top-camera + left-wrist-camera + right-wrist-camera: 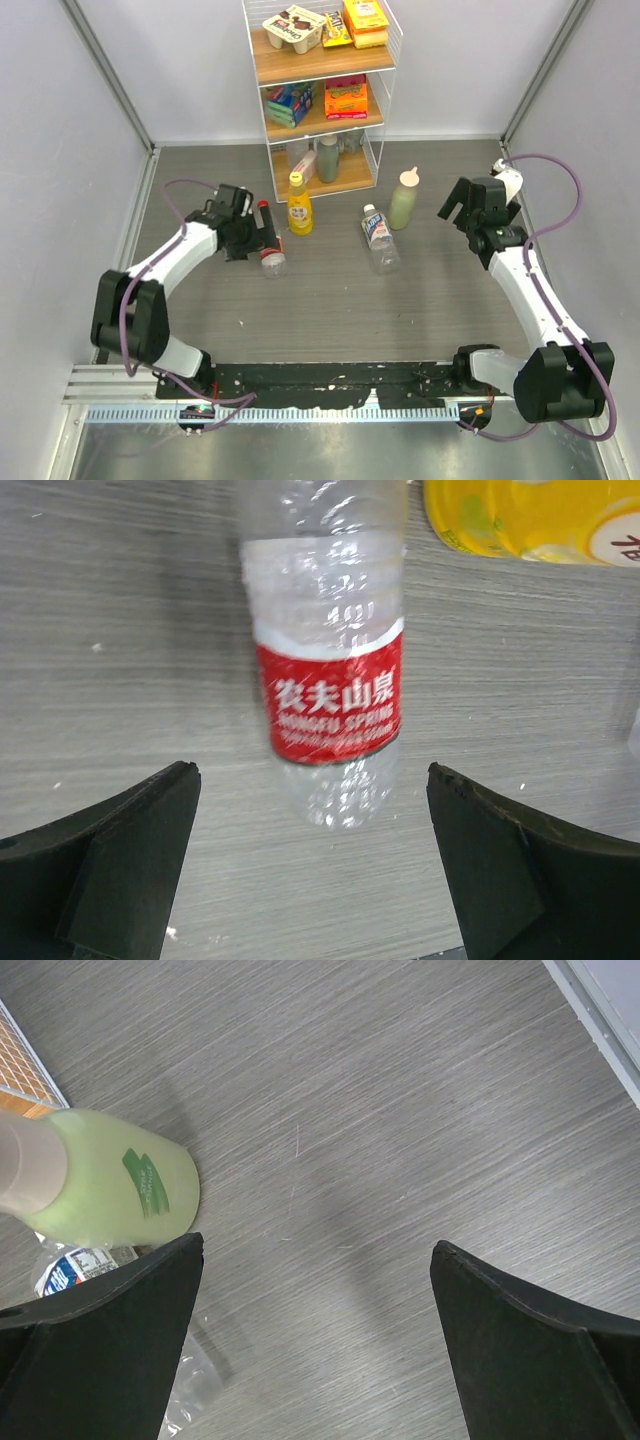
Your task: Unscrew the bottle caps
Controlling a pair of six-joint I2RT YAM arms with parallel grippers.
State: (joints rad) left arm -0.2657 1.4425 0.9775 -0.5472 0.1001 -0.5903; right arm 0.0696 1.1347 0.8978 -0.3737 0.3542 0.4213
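My left gripper takes hold of the clear bottle around its red label near the bottle's base next, so the red cap stays free to unscrew.
A clear bottle with a red label lies on the table, its red cap pointing away from the arms. My left gripper hovers over it, open; in the left wrist view the bottle lies ahead of the open left gripper, untouched, its cap out of frame. The yellow juice bottle stands upright with its yellow cap on. A blue-white labelled bottle lies flat with a white cap. My right gripper is open and empty over bare table.
A pale green bottle with a cream pointed top stands just left of my right gripper, also seen in the right wrist view. A wire rack of packaged goods stands at the back. Grey walls close in both sides.
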